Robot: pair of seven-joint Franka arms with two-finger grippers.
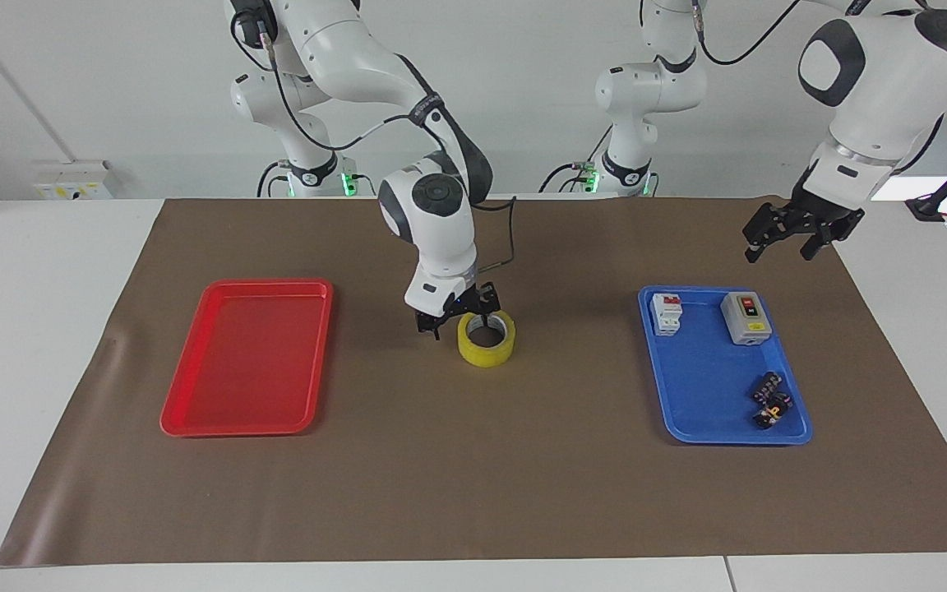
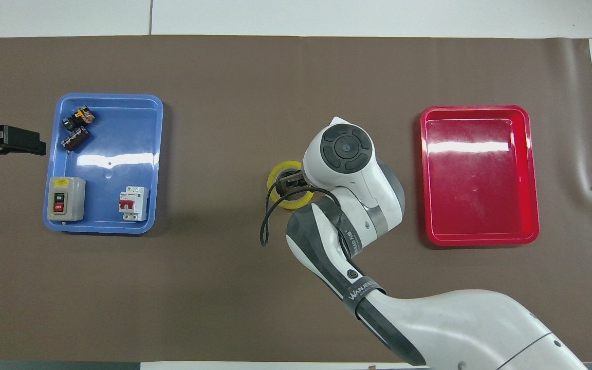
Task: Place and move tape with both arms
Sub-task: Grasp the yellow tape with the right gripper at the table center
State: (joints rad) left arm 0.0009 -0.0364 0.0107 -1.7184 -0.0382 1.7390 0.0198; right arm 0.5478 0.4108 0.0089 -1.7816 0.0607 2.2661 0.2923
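The yellow tape needs to go into the red tray (image 2: pixel 480 176), so my right gripper will next grip the roll by its side (image 2: pixel 273 179).
The tape (image 1: pixel 486 352), a yellow roll with a white core, lies flat in the middle of the brown mat; it also shows in the overhead view (image 2: pixel 283 165). My right gripper (image 1: pixel 460 321) is down at the roll. It is open, with one finger outside the roll's wall and the other in its hole. In the overhead view the right gripper (image 2: pixel 292 181) covers part of the roll. My left gripper (image 1: pixel 779 251) is open and empty. It hangs in the air over the mat beside the blue tray (image 1: pixel 704 386), and shows at the overhead view's edge (image 2: pixel 16 145).
The blue tray holds a white and red breaker (image 1: pixel 667 314), a grey switch box (image 1: pixel 746 317) and small dark parts (image 1: pixel 772 399). An empty red tray (image 1: pixel 247 362) lies toward the right arm's end. The bases of my two arms stand at the table's robot end.
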